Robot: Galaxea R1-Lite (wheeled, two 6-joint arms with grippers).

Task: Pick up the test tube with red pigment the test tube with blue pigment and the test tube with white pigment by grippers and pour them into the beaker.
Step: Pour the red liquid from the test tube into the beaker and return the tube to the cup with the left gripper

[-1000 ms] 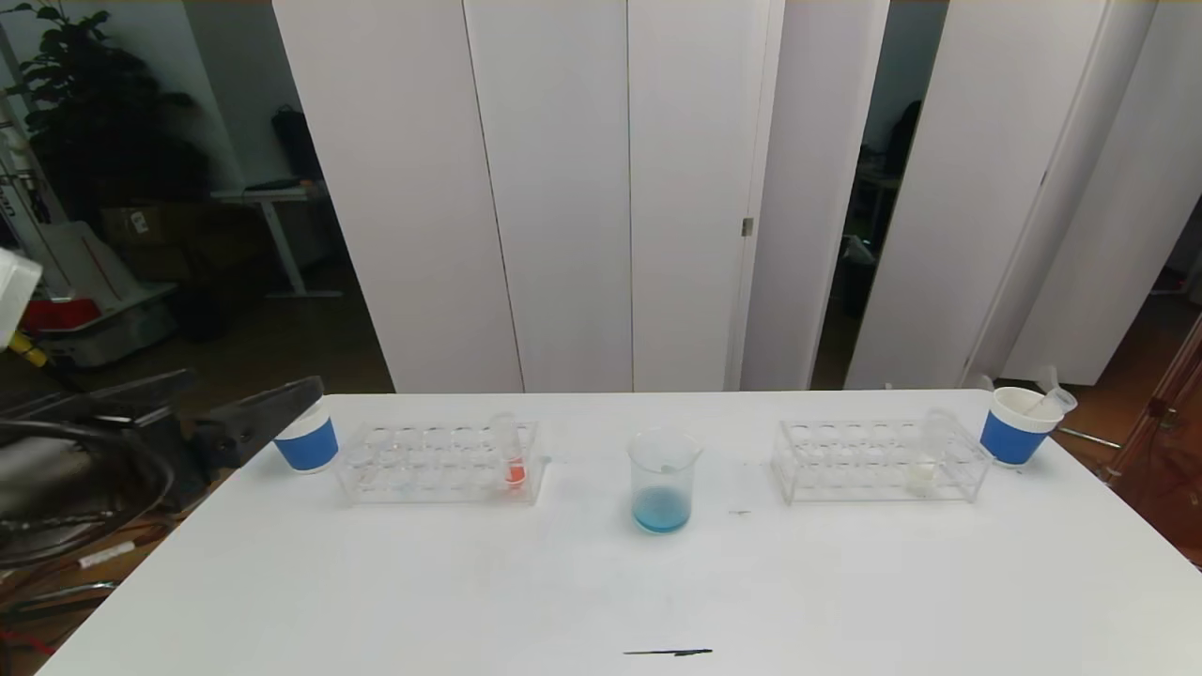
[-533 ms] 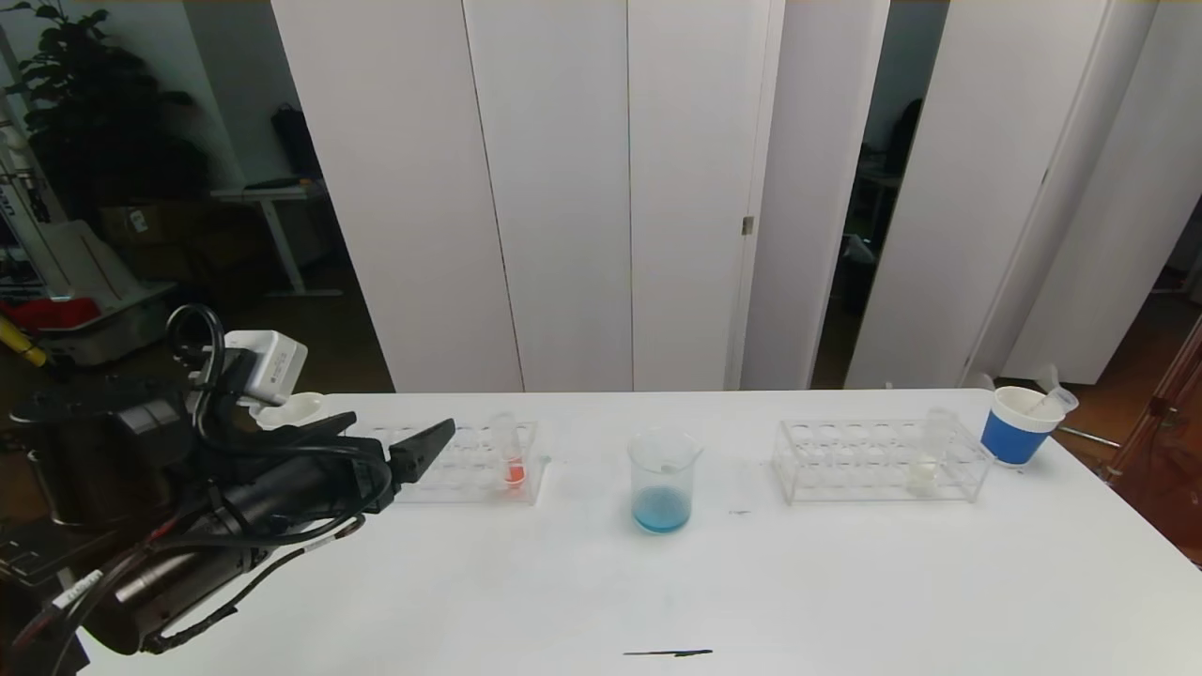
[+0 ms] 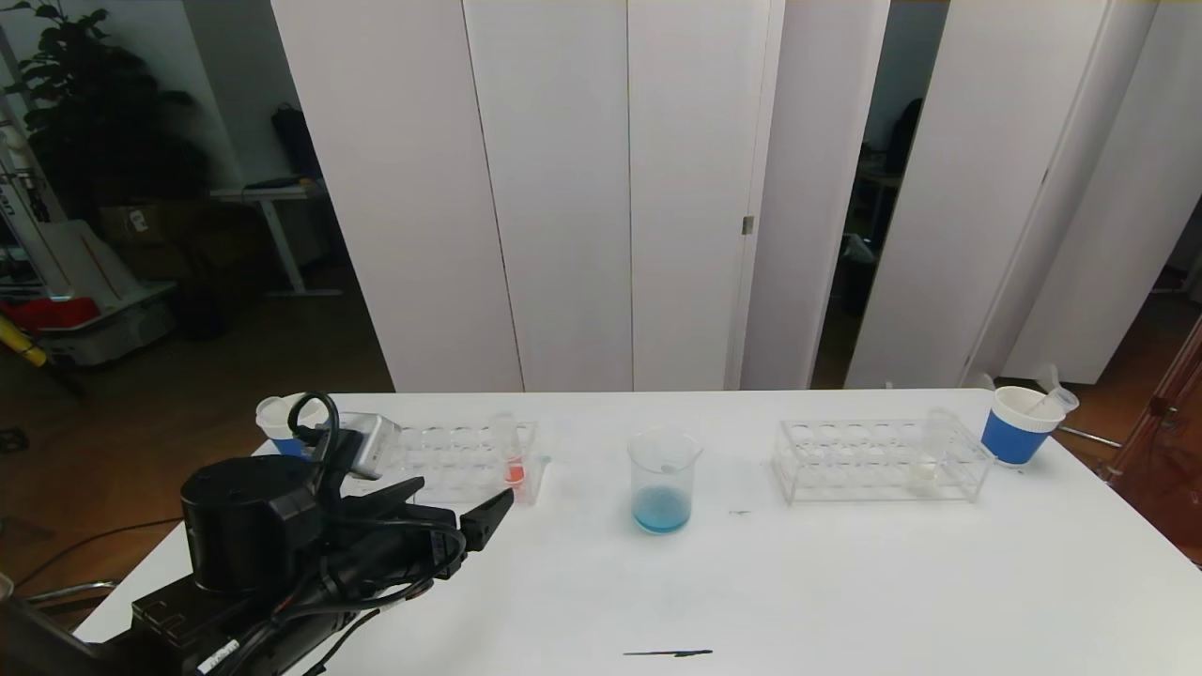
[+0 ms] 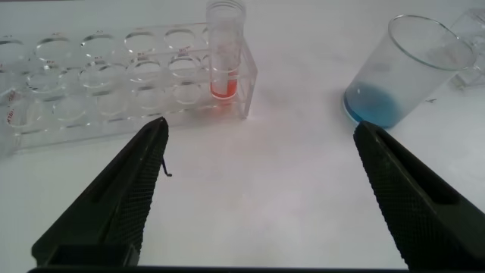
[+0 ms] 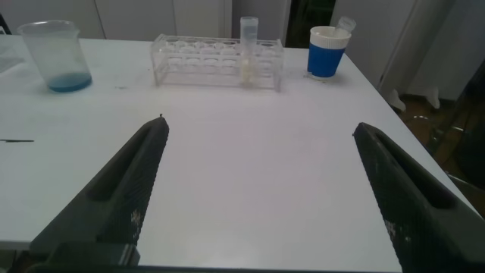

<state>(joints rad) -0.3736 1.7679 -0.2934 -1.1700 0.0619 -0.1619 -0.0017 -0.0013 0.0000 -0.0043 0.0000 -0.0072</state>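
Observation:
My left gripper grabs the red tube by the bare side below its rim [image 4: 226,24] next, since the rack's plates surround the rest of the tube.
The test tube with red pigment [image 3: 513,462] [image 4: 226,53] stands in the right end of the left clear rack [image 3: 441,460] [image 4: 91,83]. My left gripper [image 3: 462,493] [image 4: 259,127] is open just in front of that rack, low over the table, with nothing between its fingers. The beaker [image 3: 663,481] [image 4: 402,72] [image 5: 54,54] stands mid-table with blue liquid at its bottom. The test tube with white pigment [image 3: 925,469] [image 5: 248,49] stands in the right rack [image 3: 878,460] [image 5: 216,57]. No test tube with blue pigment shows. My right gripper [image 5: 259,125] is open and empty over the table's right front.
A blue-and-white paper cup [image 3: 1019,427] [image 5: 326,53] with a clear tube lying in it stands right of the right rack. Another cup [image 3: 279,424] stands behind my left arm. A thin black mark [image 3: 669,652] lies near the table's front edge.
My left arm has swung in from beyond the table's left edge, rightward and forward, until its open gripper sits in front of the left rack. Tubes and beaker have not moved.

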